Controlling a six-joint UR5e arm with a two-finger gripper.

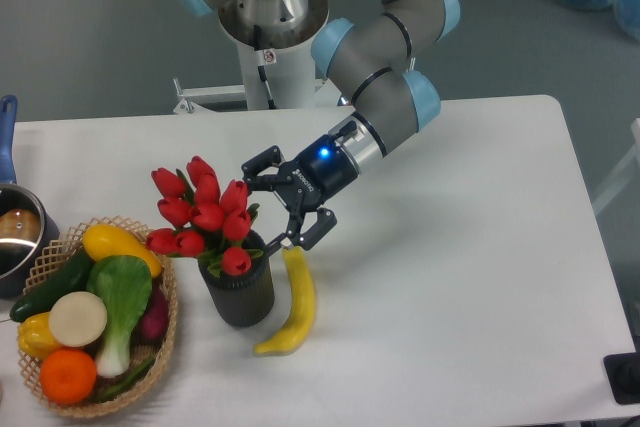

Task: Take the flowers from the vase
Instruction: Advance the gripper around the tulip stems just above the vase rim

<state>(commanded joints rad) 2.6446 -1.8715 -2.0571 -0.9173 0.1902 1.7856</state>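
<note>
The flowers point(205, 212) need to be lifted out of the vase point(238, 289). My gripper should next grab them by their stems, just under the red buds.
The flowers point(205, 212), a bunch of red tulip buds with green leaves, stand in the vase point(238, 289), a short dark ribbed cylinder left of the table's middle. Their stems are hidden inside it. My gripper point(262, 210) hangs just to the right of the bunch at bud height, open. One fingertip is by the upper right buds and the other lies above the vase's right rim. Nothing is between the fingers.
A yellow banana point(291, 305) lies right beside the vase, under the gripper. A woven basket point(168, 332) of vegetables and fruit stands to the left, close to the vase. A metal pot point(18, 235) with a blue handle sits at the left edge.
</note>
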